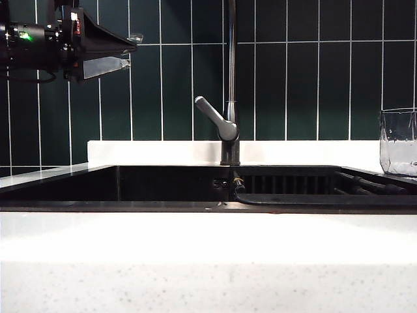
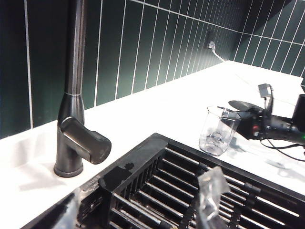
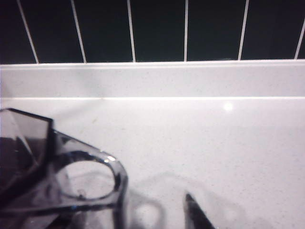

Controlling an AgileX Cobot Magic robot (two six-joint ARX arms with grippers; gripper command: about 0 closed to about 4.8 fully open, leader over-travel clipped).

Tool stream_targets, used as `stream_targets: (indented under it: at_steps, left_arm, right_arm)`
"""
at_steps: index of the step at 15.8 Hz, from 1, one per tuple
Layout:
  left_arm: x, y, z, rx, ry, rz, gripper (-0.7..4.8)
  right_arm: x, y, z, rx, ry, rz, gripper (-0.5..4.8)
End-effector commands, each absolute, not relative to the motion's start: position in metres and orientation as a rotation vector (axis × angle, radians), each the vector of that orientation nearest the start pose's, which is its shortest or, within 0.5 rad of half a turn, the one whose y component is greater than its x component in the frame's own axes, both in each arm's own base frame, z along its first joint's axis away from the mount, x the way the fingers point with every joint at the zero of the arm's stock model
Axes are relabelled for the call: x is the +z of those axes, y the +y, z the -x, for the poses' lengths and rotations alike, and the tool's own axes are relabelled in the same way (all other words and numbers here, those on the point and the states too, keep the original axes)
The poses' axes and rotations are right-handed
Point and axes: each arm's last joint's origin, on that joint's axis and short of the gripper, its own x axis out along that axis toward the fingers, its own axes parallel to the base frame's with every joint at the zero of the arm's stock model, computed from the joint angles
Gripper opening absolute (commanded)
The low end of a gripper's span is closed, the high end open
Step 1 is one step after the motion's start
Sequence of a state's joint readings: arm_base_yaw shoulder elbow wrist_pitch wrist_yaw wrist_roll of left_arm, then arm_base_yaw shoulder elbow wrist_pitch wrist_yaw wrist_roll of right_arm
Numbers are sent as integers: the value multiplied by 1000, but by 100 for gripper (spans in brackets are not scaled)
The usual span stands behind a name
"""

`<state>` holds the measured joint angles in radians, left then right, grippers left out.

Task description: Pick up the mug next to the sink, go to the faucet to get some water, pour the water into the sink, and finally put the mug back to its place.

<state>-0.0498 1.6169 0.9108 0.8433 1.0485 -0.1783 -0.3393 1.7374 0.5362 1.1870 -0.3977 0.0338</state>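
Note:
My right gripper is to grip the mug by its handle point(image 3: 119, 183) next, and then it can carry water from the faucet and pour it into the sink.
The clear faceted mug point(image 1: 399, 140) stands upright on the white counter at the far right, beside the sink point(image 1: 163, 186). My right gripper point(image 2: 237, 112) is level with the mug's point(image 2: 218, 131) rim and open. In the right wrist view the mug point(image 3: 71, 176) fills the near side, with one dark fingertip point(image 3: 194, 214) apart from it; the other finger is hidden. My left gripper point(image 1: 127, 52) hangs high at the left, open and empty, its clear fingertips point(image 2: 212, 191) over the sink's left part. The grey faucet point(image 1: 231, 78) rises behind the sink's middle.
The faucet's lever handle point(image 1: 215, 117) points left and up. The ribbed rack point(image 2: 190, 186) fills the sink's right part. Dark green tiles point(image 1: 293, 72) form the back wall above a white ledge. A socket with a cable point(image 2: 211, 46) sits on the wall beyond the mug.

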Motion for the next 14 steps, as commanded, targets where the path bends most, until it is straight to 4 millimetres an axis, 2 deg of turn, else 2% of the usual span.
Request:
stream_targets:
  at_steps: [1,3,4,5,6,7,10,14]
  left_arm:
    - [265,-42,-337,-1113,-27,75,317]
    - [265,-42,-337,-1111,-25,72,317]
    - [265,-42,-337,-1108,-26,71,317]
    - [265,-42,-337,-1109,-28,68,317]
    - [264,-42,-337,-1108,-28,67,317]
    - [262,-42,-339,-1108,-21,70,317]
    - [248,-43,-345,-1108,21,98,317]
    - [232,-44,-352,-1107,67,123,317]
  right_arm:
    - [150,-93,-298,69,21,-41,260]
    - [145,-93,-302,84,31,-45,244]
    - [145,-94,-302,84,31,-45,219]
    - [146,-94,-302,87,26,-43,165]
    - [147,-94,-302,87,18,-40,133]
    - [148,-94,-303,88,11,-37,133]
    - [150,-94,-305,89,4,-35,55]
    - [150,-94,-305,95,4,-34,42]
